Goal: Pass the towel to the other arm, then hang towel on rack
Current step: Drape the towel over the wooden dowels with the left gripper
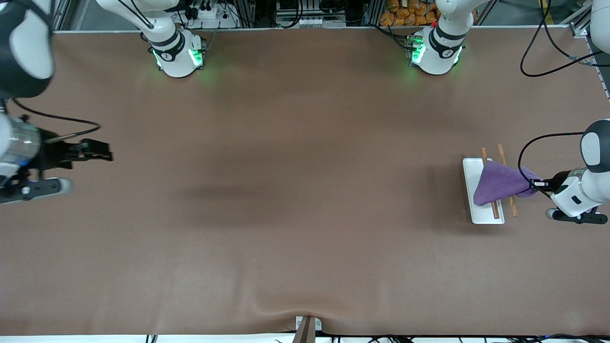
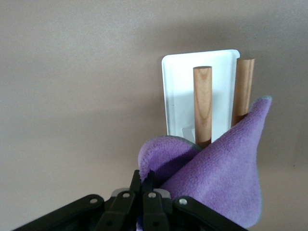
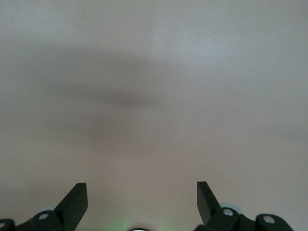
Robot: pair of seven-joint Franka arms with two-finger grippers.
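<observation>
I should open my left gripper now, because the purple towel's far end (image 1: 487, 188) hangs past both brown rods, so the towel would stay resting over the rods.
The purple towel (image 1: 500, 183) spreads across both brown rods (image 1: 484, 155) of the rack, whose white base (image 1: 471, 166) lies toward the left arm's end of the table. My left gripper (image 1: 537, 183) is shut on one corner of the towel, beside the rack and just off its rods. In the left wrist view the towel (image 2: 231, 163) covers the near ends of the rods (image 2: 202, 103) above the base (image 2: 178, 91), with the left gripper (image 2: 145, 177) pinching its edge. My right gripper (image 1: 106, 152) waits open and holds nothing at the right arm's end; in the right wrist view the right gripper (image 3: 142, 195) shows only bare table.
The brown table mat (image 1: 295, 200) stretches between the two arms. A black cable (image 1: 529, 147) loops above the left gripper. A small bracket (image 1: 307, 326) sits at the table edge nearest the front camera.
</observation>
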